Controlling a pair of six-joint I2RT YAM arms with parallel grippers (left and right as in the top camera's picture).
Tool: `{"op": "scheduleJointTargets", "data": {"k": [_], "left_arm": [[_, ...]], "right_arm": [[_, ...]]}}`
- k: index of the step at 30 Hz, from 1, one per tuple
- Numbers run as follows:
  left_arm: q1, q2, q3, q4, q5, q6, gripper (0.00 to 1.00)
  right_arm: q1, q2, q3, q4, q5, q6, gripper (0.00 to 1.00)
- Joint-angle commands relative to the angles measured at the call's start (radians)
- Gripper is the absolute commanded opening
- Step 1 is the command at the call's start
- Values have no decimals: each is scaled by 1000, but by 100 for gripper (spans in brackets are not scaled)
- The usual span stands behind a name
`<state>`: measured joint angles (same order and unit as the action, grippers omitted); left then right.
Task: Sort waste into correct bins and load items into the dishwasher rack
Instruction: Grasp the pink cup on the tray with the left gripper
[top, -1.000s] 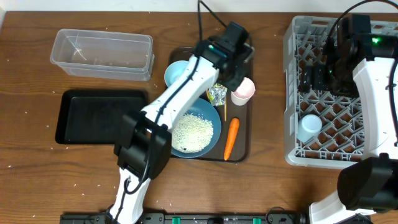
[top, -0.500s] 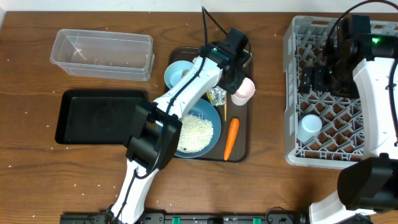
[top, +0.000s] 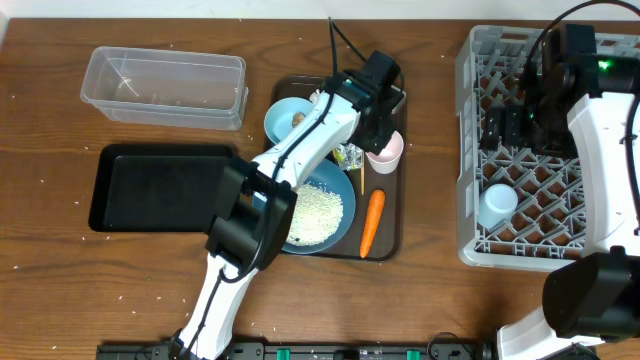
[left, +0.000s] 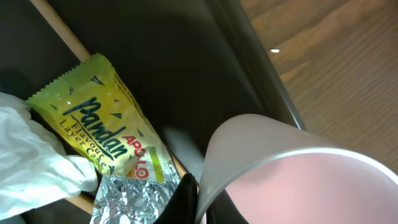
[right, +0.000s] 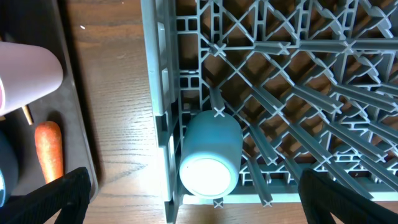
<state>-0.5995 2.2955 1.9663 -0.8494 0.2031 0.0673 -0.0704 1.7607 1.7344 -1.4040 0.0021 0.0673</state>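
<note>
The pinkish-white cup needs to go in the rack, so next my right gripper should grab the cup around its outside (top: 390, 153). My left gripper holds the cup by its rim.
My left gripper (top: 378, 136) is shut on the rim of the pinkish-white cup (top: 389, 150) at the back right of the dark serving tray (top: 392, 232); one black finger sits outside the cup wall (left: 298, 186), one inside. Beside it lie the yellow-green and silver wrapper (left: 118, 143), white tissue (left: 31, 162) and a chopstick (left: 62, 31). The large blue bowl (top: 318, 212) holds rice. A carrot (top: 371, 222) lies to its right. A brown lump (top: 298, 119) lies in the small light blue bowl (top: 285, 115). My right gripper (right: 205, 208) hangs open over the rack (top: 560, 140), above an upturned light blue cup (right: 210, 158).
The clear tub (top: 165, 87) stands at the back left with the black tray (top: 160, 187) in front of it. Rice grains are scattered over the wooden table. The rack fills the right side, its left wall close to the serving tray.
My left gripper has closed on the pinkish-white cup's rim after shifting slightly toward it. The right arm has not moved.
</note>
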Motion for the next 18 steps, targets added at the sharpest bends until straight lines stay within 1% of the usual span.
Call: {"op": "scheduleJointTargets", "data": {"k": [1, 2, 4, 8, 13, 14, 18], "left_arm": [[3, 21, 17, -13, -1, -24, 7], [6, 14, 18, -18, 5, -43, 6], [23, -10, 23, -29, 74, -46, 6], [91, -84, 23, -35, 288, -46, 6], [215, -156, 23, -26, 612, -46, 6], [248, -163, 23, -19, 704, -46, 6], [345, -164, 23, 17, 985, -46, 6]], "right_arm": [[-2, 6, 16, 6, -47, -5, 99], [-3, 6, 16, 12, -75, -5, 99], [-3, 6, 16, 36, -151, -19, 99], [-3, 6, 16, 129, -384, -75, 97], [16, 6, 16, 275, -674, -142, 96], [27, 6, 16, 311, -717, -144, 96], [70, 6, 13, 415, -818, -144, 97]]}}
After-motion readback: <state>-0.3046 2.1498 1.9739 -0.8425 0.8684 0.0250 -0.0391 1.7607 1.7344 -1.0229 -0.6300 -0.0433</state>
